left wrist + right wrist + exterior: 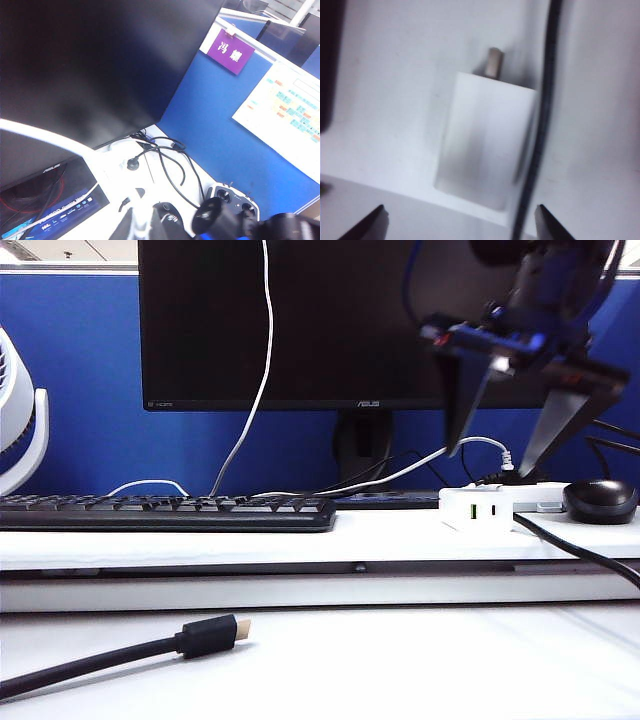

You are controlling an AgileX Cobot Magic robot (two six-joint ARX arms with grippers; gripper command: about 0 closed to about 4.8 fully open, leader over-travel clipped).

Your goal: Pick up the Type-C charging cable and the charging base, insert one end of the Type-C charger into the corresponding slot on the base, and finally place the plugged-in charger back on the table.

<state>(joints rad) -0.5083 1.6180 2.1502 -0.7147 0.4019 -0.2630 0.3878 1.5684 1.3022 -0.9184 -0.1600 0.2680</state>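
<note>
The right gripper grabs the charging base by its long sides next, which leaves the charging base's smaller port, beside the green-lined one (pixel 475 511), free to take the Type-C plug.
The charging base (pixel 477 508), a small white block with a green-lined port, stands on the raised shelf of the table (pixel 300 540). My right gripper (pixel 490 462) hangs open just above it, apart from it. In the right wrist view the charging base (pixel 485 140) lies ahead of the open right gripper (pixel 462 222), its metal prong pointing away and nothing between the fingers. The thin white Type-C charging cable (pixel 262 360) hangs from above the picture down to the shelf. In the left wrist view, my left gripper (pixel 141 222) is shut on the Type-C charging cable (pixel 97 167), high beside the monitor.
A black keyboard (pixel 165 512) lies left on the shelf, a monitor (pixel 300 320) behind it. A power strip (pixel 540 498), a black mouse (pixel 600 500) and a greyish-white cable (pixel 420 465) crowd the base. A black cable (pixel 540 125) runs alongside it. A gold-tipped black plug (pixel 212 635) lies in front.
</note>
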